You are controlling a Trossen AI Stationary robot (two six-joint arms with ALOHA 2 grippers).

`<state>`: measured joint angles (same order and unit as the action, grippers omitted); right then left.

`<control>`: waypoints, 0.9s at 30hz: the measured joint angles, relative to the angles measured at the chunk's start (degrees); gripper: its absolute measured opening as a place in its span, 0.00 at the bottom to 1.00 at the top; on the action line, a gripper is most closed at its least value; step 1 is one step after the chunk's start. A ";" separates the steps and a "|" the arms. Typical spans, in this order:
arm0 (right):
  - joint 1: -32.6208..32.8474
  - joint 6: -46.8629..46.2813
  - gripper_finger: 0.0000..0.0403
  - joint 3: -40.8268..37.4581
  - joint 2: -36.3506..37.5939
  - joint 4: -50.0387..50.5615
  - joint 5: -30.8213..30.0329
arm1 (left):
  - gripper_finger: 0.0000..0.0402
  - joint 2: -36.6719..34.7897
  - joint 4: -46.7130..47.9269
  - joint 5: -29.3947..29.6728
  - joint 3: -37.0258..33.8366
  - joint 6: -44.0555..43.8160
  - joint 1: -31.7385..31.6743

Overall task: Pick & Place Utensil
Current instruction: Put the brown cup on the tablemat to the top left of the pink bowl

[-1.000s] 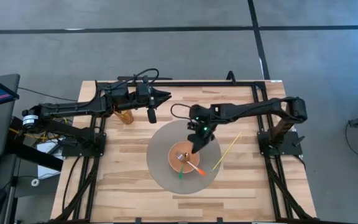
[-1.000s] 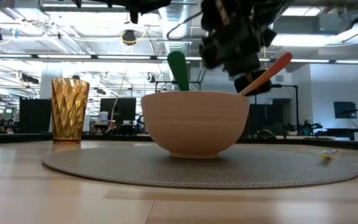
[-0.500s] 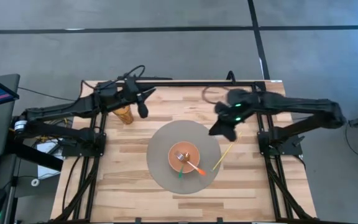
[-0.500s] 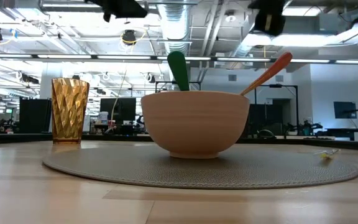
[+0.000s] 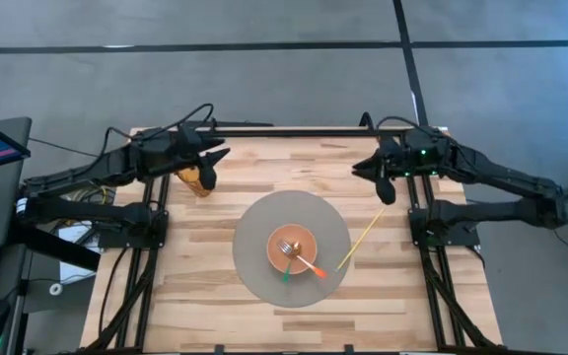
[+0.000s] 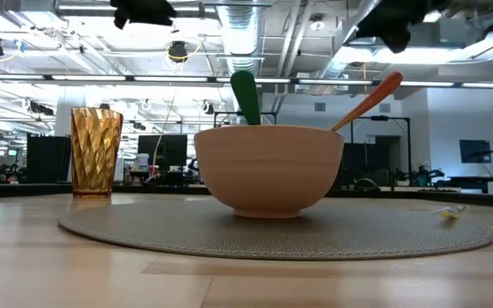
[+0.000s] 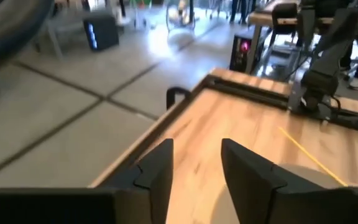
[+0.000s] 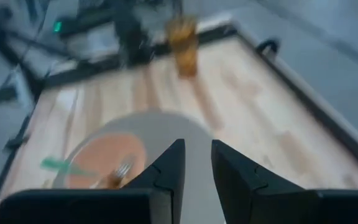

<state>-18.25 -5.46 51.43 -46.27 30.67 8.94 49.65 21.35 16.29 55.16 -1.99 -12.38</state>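
My left gripper grabs the amber cup by its rim [image 5: 185,175] next, to set it on the round grey mat [image 5: 254,222].
A tan bowl [image 5: 292,248] [image 6: 268,171] stands on a round grey mat [image 5: 254,222]. Two utensils lean in it, a green-handled one [image 6: 246,96] [image 5: 287,277] and an orange-handled fork [image 6: 371,98] [image 5: 316,268], their handles resting on the rim. My right gripper [image 5: 386,195] [image 8: 197,168] hangs open, raised near the table's far right, apart from the bowl. My left gripper [image 5: 211,180] [image 7: 197,180] is open and raised at the far left, beside the amber cup [image 5: 198,181] [image 6: 95,152]. Neither holds anything.
A thin yellow stick [image 5: 360,240] [image 7: 309,155] lies on the wood right of the mat. The amber cup stands at the far left. A black frame rail [image 5: 304,131] runs along the far edge. Bare wood lies toward the near edge.
My right gripper has risen from over the bowl by the orange handle and swung back toward the table's far right edge. My left gripper has drawn back toward the left edge. Both utensils have stayed leaning in the bowl.
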 joint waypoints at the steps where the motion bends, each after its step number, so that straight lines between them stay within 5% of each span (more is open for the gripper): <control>1: -1.06 0.31 0.18 -2.36 1.12 -2.90 0.10 | 0.36 -0.05 2.05 0.01 1.00 -0.75 0.00; 13: -6.60 5.82 0.18 -24.07 3.82 -40.75 18.50 | 0.36 2.87 29.48 0.09 3.77 -15.35 -2.30; 27: -8.93 1.34 0.18 -22.67 2.46 -42.42 20.01 | 0.36 11.98 30.32 -0.73 0.08 -22.46 -9.13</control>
<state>-27.18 -4.12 28.75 -43.81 -11.76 28.95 61.63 51.66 15.56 55.24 -24.45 -21.51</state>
